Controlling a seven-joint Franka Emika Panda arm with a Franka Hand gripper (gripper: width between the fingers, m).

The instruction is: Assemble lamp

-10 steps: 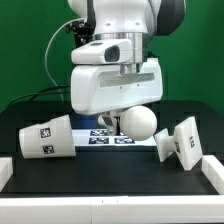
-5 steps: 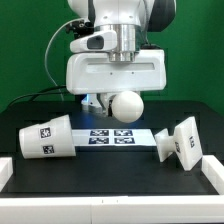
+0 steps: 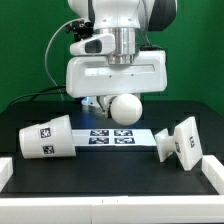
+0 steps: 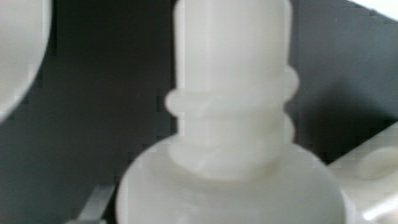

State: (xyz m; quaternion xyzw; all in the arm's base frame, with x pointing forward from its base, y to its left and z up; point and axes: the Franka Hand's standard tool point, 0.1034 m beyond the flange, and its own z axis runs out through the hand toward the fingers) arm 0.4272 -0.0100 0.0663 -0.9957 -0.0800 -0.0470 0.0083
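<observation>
The rounded bulb (image 3: pixel 126 109) in my gripper is hanging above the black table and would fall if I opened now. My gripper needs to lower the bulb about 6 cm first, then let go of it.
The rounded white bulb (image 3: pixel 126 107) hangs in the air above the table, held under the arm's hand. My gripper (image 3: pixel 110 101) is shut on it, and the hand's wide white body hides all but a bit of the fingers. In the wrist view the bulb (image 4: pixel 226 150) fills the picture's middle, with its ribbed neck pointing to the picture's top. The conical shade (image 3: pixel 46 137) lies on its side at the exterior view's left. The boxy base (image 3: pixel 181 142) rests tilted at the exterior view's right.
The marker board (image 3: pixel 112 137) lies on the black table below the bulb, between shade and base. A white rim (image 3: pixel 212 176) borders the table's front and right. A green wall stands behind.
The arm has carried the bulb through the air toward the back and slightly to the exterior view's left. It has moved down slightly over the last half second and is still moving.
</observation>
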